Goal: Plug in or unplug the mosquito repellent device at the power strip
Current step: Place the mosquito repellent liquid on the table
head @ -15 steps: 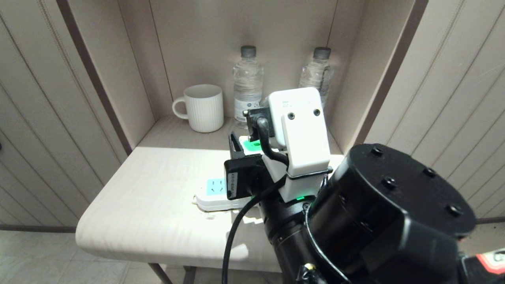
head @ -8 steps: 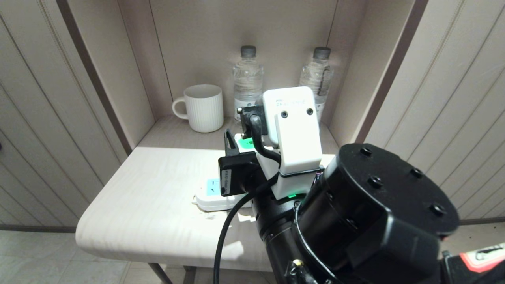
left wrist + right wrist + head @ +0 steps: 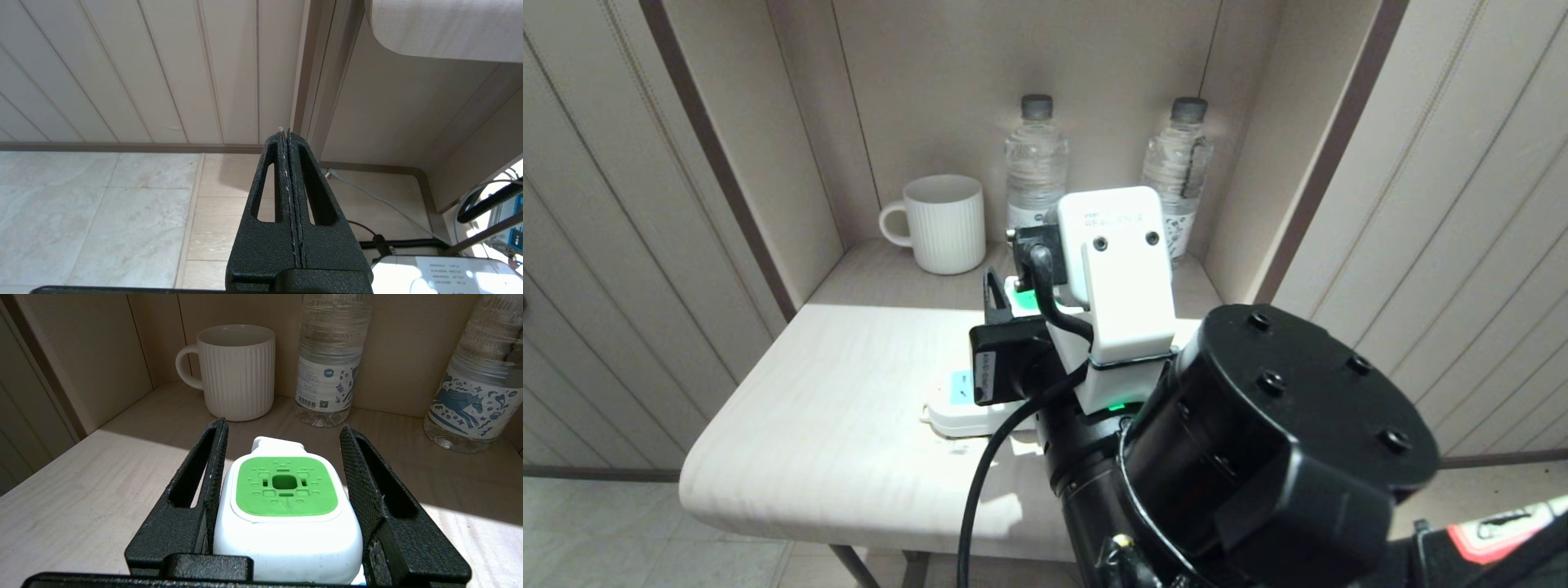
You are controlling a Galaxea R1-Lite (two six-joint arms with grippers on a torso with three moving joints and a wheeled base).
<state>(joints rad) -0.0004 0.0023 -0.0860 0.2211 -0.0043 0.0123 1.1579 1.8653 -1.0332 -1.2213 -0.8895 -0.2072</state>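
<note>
The device (image 3: 1027,299) sits over the power strip (image 3: 952,412) at the table's front and would rest there, so my right gripper releases the device now.
The mosquito repellent device (image 3: 286,490) shows its white rounded head and green top patch between the two black fingers of my right gripper (image 3: 284,429), which is shut on its sides. In the head view only a sliver of the green patch (image 3: 1023,302) shows past the wrist, above the white power strip (image 3: 952,412) with its light-blue socket face. The arm hides where device and strip meet, so I cannot tell if it is plugged in. My left gripper (image 3: 284,130) hangs shut and empty below the table, over the floor.
A white ribbed mug (image 3: 943,222) and two clear water bottles (image 3: 1035,163) (image 3: 1180,163) stand at the back of the alcove, just behind the device. Alcove walls close in on both sides. The table's rounded front edge (image 3: 768,498) is near me.
My right arm has shifted a little to the left in the head view, the device still in its grip. The strip, mug and bottles have stayed put.
</note>
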